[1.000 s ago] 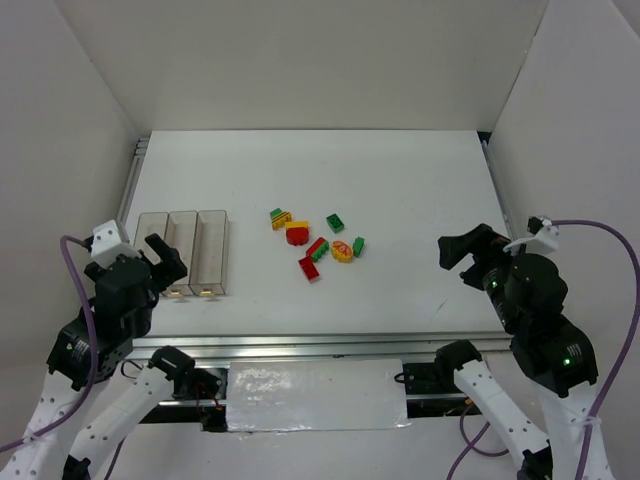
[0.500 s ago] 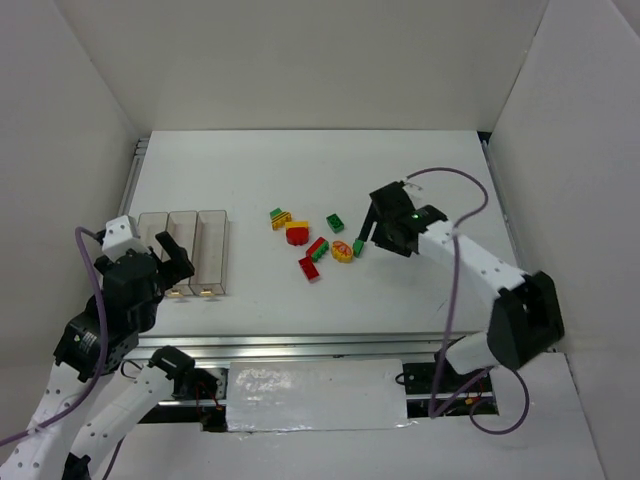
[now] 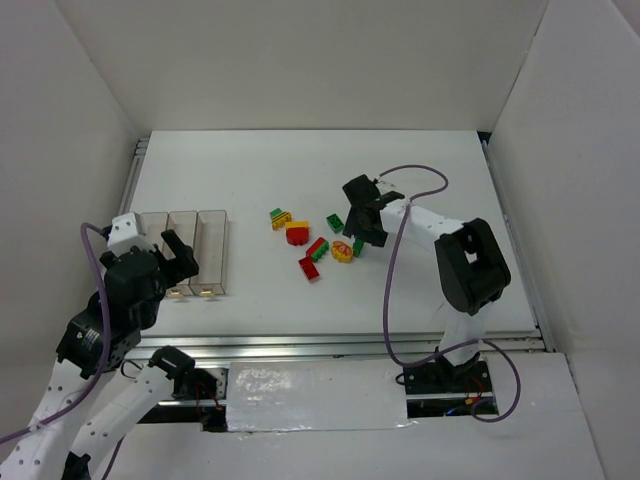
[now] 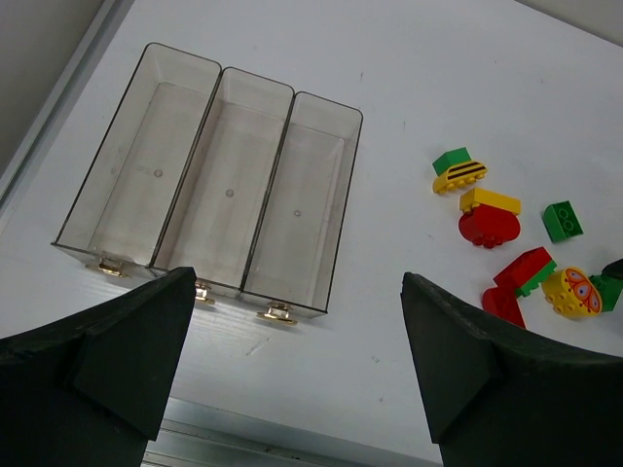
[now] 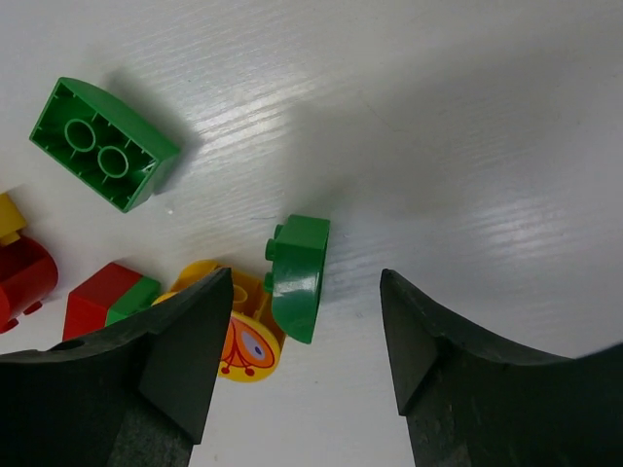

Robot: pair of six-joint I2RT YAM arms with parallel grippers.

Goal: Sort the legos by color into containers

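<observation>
My right gripper is wide open with open table beside the small green rounded piece and would leave it behind if lifted now.
The legos lie in a loose cluster at mid-table: a green brick, a yellow round piece, a small green rounded piece, red pieces and a yellow-topped red one. My right gripper is open and low over the cluster. In the right wrist view its fingers straddle the green rounded piece, with the yellow round piece beside the left finger. The three clear containers stand in a row at the left and look empty. My left gripper is open and empty, just in front of them.
A green-and-yellow striped piece lies at the cluster's far left. A red-and-green piece and the green brick lie left of my right gripper. White walls enclose the table; a metal rail runs along the near edge.
My right arm has swung from the near right of the table out to the lego cluster and come down over the green rounded piece. My left gripper has shifted slightly.
</observation>
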